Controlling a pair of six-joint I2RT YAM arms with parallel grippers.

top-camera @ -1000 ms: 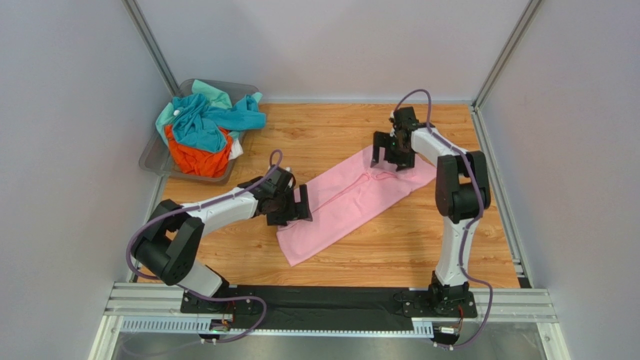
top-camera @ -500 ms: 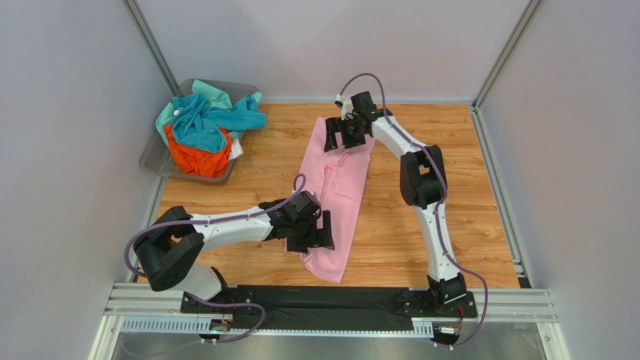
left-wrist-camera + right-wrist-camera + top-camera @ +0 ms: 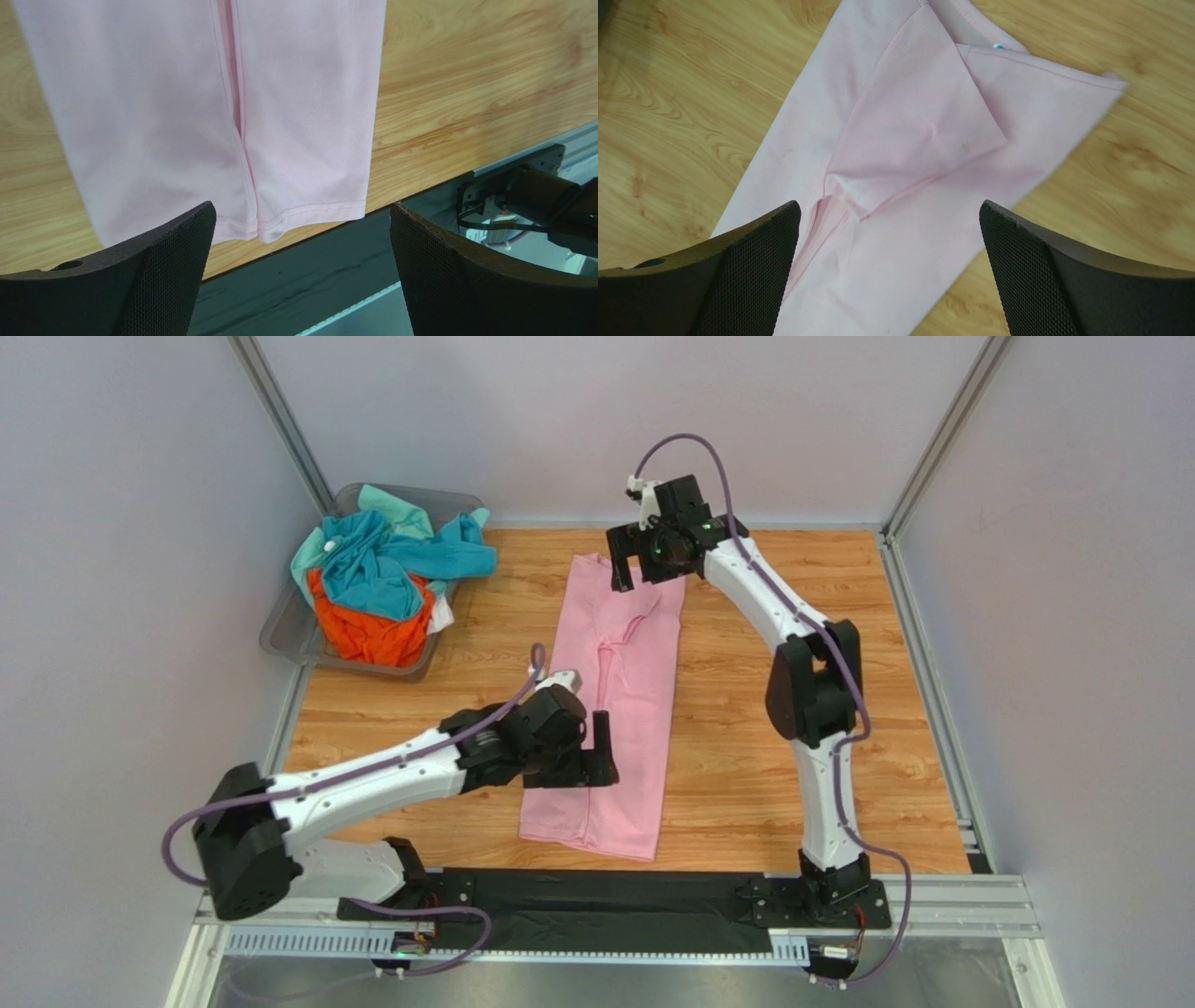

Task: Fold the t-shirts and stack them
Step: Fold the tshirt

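My left gripper grabs the pink t-shirt [image 3: 617,707] by its outer near hem corner [image 3: 529,832] next, to fold the hem end over toward the collar.
A pink t-shirt [image 3: 617,707], folded lengthwise into a long strip, lies flat on the wooden table, running from the far edge to the near edge. My left gripper [image 3: 592,752] hovers open and empty over its near left part; its hem [image 3: 295,217] shows in the left wrist view. My right gripper [image 3: 645,560] is open and empty above the far end, where the folded sleeve [image 3: 913,133] lies. More t-shirts, teal [image 3: 372,560] and orange [image 3: 368,633], are heaped in a grey bin [image 3: 288,637] at the far left.
The black base rail [image 3: 603,896] runs along the near table edge, close to the shirt's hem; it also shows in the left wrist view [image 3: 337,280]. Grey walls enclose the table on three sides. Bare wood [image 3: 786,784] lies right of the shirt.
The pink shirt swung from a diagonal lie to straight, far-to-near. Both grippers moved with it, the right toward the far edge, the left toward the near edge, and now stand open above it.
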